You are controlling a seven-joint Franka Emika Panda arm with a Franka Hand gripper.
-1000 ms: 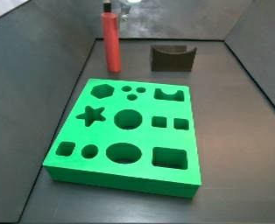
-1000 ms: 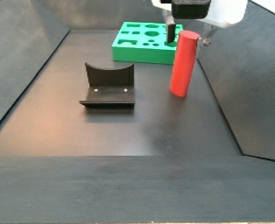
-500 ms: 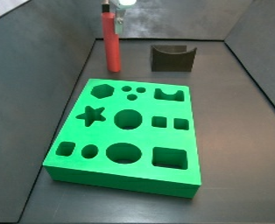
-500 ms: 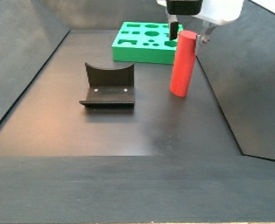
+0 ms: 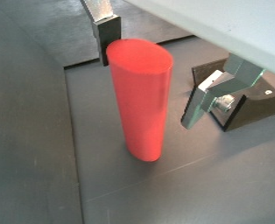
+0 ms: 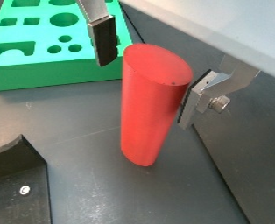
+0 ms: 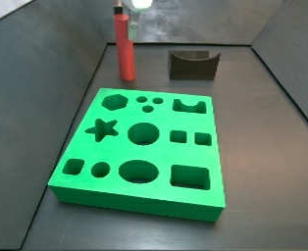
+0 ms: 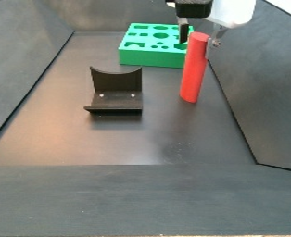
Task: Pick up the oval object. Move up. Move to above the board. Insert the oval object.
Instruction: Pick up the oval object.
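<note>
My gripper grabs the red peg by its top end [image 7: 122, 21] [image 5: 141, 56] next, so its lower end stays free to enter the board's oval hole.
The oval object, a tall red peg [image 5: 143, 101], stands upright on the dark floor; it also shows in a wrist view [image 6: 146, 109] and in both side views [image 7: 123, 49] [image 8: 193, 69]. My gripper [image 5: 151, 83] is open and straddles the peg's top, with one finger [image 5: 109, 35] set apart from it and the opposite finger [image 6: 196, 98] close against its side. The gripper also shows in both side views [image 7: 128, 12] [image 8: 196, 35]. The green board [image 7: 203, 157] with shaped holes lies flat on the floor, apart from the peg [image 8: 133, 51] [image 6: 23, 74].
A dark squat block with a notched top [image 7: 192, 65] [image 8: 113, 91] stands on the floor beside the peg; it also shows in both wrist views [image 5: 251, 105] [image 6: 11, 175]. Sloped grey walls [image 8: 24, 83] enclose the floor.
The gripper has shifted slightly over the peg's top. The peg, the board and the block have not moved.
</note>
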